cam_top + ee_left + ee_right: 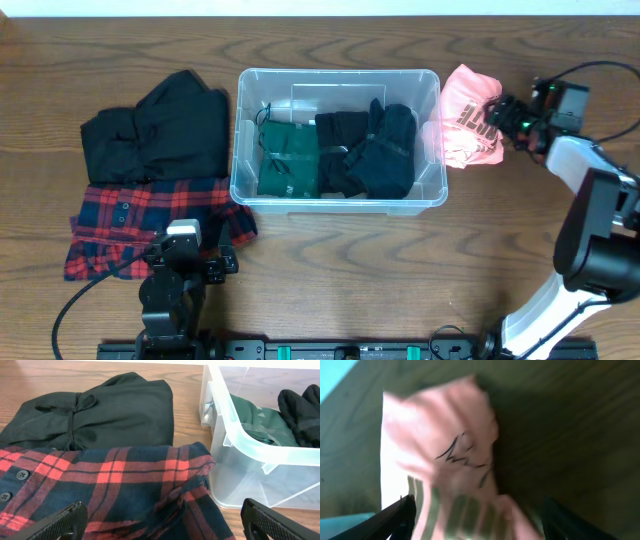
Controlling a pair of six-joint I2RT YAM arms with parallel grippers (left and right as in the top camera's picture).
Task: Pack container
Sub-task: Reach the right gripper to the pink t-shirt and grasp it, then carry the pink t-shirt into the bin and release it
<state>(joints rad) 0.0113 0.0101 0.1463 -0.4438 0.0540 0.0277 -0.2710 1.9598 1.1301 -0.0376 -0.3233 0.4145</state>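
My right gripper's fingers reach only the pink garment's edge [500, 146], so it is too early to close. I should lower the gripper about 3 cm first, then close on the garment [468, 125].
The clear plastic container [436, 150] stands mid-table and holds a folded green garment [288, 160] and black clothes [372, 150]. Its rim also shows in the left wrist view [240, 435]. A pink garment with black lettering [468, 125] lies bunched against the container's right wall. My right gripper [500, 115] is at its right edge, and in the blurred right wrist view its jaws [477, 525] are spread wide with the pink garment [445, 450] between them. My left gripper [185, 262] hangs open and empty [162, 527] over a red plaid shirt [115, 480].
The red plaid shirt [130, 225] lies left of the container, with a folded black garment [160, 130] behind it, also seen in the left wrist view [115, 410]. The right arm's white base [590, 250] stands at the right. The table is brown wood.
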